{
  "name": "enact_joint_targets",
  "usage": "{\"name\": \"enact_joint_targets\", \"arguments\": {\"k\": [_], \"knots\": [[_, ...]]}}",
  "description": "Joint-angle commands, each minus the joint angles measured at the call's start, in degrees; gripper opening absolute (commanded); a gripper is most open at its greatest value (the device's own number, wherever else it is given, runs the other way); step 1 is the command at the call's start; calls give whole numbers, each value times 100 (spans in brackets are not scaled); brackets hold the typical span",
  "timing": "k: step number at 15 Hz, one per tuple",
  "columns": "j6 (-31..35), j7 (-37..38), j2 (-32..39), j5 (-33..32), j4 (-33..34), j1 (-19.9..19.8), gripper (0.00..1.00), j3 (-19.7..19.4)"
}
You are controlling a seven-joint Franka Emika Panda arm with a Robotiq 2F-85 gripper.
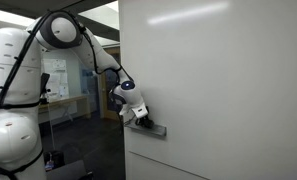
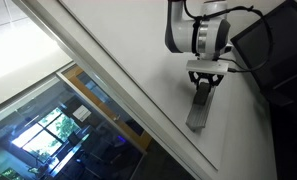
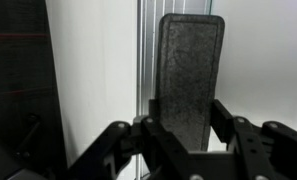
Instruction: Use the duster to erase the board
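The duster sits low over the ledge's silver part and would rest on the ledge, so it is now time for my gripper to open.
The board (image 1: 218, 70) is a very large glossy white panel that fills most of both exterior views (image 2: 128, 40). A short grey tray ledge (image 1: 155, 130) sits on its face near the left edge (image 2: 199, 112). My gripper (image 1: 140, 118) is down at this ledge (image 2: 205, 80). In the wrist view the duster (image 3: 188, 60), a flat dark rectangular block, stands between my fingers (image 3: 188, 125), in front of the ledge's silver strip (image 3: 148, 50). Both fingers press its sides, so the gripper is shut on it. A faint red line (image 3: 18, 37) shows at the far left.
My white arm base (image 1: 13, 130) stands to the left of the board, with a glass-walled office (image 1: 68, 90) behind it. A dark panel (image 2: 278, 50) sits close beside the gripper. Windows (image 2: 58, 130) lie beyond the board's edge.
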Motion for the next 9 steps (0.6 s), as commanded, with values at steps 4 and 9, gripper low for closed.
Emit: {"name": "enact_joint_targets", "arguments": {"k": [4,9], "knots": [[136,-142,134,166,178,9,50,27],[140,-152,195,170,242,7,63,27]]}}
